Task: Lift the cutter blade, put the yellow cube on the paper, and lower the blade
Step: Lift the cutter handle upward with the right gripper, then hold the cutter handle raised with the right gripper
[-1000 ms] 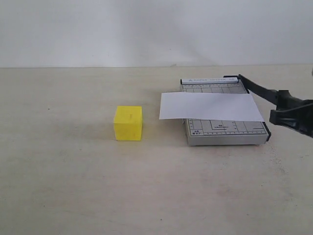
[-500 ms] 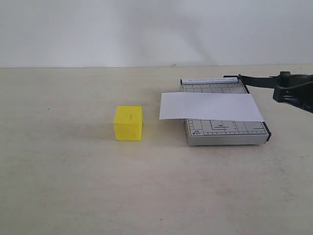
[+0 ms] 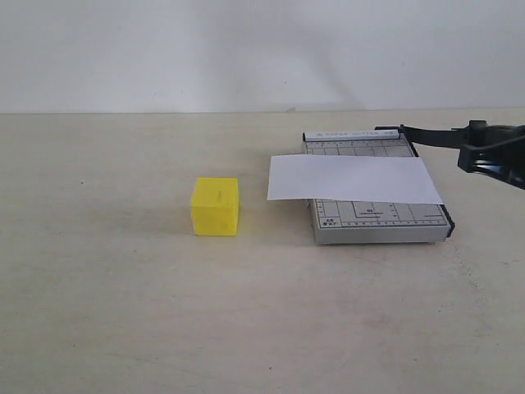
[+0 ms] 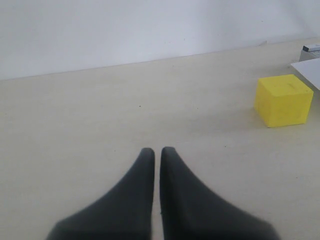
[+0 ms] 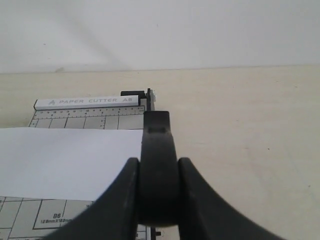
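Observation:
My right gripper should open now, because the black blade (image 3: 435, 138) is lifted off the cutter base at the blade's hinge (image 3: 403, 130) and would stay up.
The yellow cube (image 3: 216, 206) rests on the table, left of the grey cutter base (image 3: 381, 222). The white paper (image 3: 353, 178) lies across that base and overhangs its left side. The cutter blade (image 3: 431, 135) is lifted off the base and runs about level from its hinge out to the right. My right gripper (image 3: 486, 154) is shut on its thick handle (image 5: 157, 135), which fills the gap between the fingers (image 5: 185, 170). My left gripper (image 4: 154, 150) is shut and empty, low over bare table, well short of the cube (image 4: 282, 100). It does not show in the exterior view.
The beige table (image 3: 123, 312) meets a white wall at the back. A corner of the paper (image 4: 310, 70) and the end of the cutter's ruler bar (image 4: 311, 48) show past the cube in the left wrist view.
My right gripper lifted the blade handle up from beside the base's near right corner to about level. In the last half second it has barely moved. Cube and paper stayed put.

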### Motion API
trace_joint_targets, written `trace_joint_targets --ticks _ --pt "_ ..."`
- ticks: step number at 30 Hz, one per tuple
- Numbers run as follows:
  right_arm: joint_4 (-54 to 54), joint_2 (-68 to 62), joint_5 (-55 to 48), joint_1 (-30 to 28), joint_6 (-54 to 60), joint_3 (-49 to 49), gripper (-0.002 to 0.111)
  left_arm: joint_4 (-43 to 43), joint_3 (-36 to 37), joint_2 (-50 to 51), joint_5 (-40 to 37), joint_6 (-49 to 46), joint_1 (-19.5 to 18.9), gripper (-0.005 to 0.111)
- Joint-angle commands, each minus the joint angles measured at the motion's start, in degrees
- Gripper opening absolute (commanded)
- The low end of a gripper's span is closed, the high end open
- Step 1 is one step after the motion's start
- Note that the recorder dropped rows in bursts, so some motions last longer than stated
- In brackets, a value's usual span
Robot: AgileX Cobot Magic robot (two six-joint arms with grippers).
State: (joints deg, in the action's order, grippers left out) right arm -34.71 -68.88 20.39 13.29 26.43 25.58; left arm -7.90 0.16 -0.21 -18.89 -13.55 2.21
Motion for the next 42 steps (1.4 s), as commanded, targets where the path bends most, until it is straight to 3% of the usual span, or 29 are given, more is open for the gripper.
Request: trace_joint_targets --ticks 1,5,8,13,30,33,36,42 --pt "0.73 1.50 -1.43 -0.09 1.21 0.58 0.014 0.11 -0.16 0.21 0.99 -0.24 0.34 0.005" --pt "0.73 1.50 -1.80 -0.09 1.30 0.58 0.035 0.11 -0.16 0.21 0.99 -0.24 0.34 0.005" --pt "0.73 1.94 -1.80 -0.09 1.30 0.58 0.041 0.11 -0.16 0.21 0.99 -0.24 0.34 0.005" --pt "0.73 5.58 -3.95 -0.09 2.32 0.58 0.042 0.11 -0.16 0.21 0.99 -0.24 0.34 0.005" --pt "2.23 37.39 -32.77 -0.09 4.03 0.48 0.042 0.11 -0.16 0.21 0.99 -0.24 0.34 0.005" --pt "8.14 41.83 -35.33 -0.09 0.14 0.48 0.032 0.11 -0.16 0.21 0.99 -0.24 0.34 0.005" --pt "21.62 44.84 -39.37 -0.09 -7.39 0.48 0.003 0.11 -0.16 0.21 0.99 -0.24 0.34 0.005" --pt "50.01 45.41 -55.66 -0.09 -22.17 0.24 0.000 0.11 -0.16 0.21 0.99 -0.24 0.34 0.005"
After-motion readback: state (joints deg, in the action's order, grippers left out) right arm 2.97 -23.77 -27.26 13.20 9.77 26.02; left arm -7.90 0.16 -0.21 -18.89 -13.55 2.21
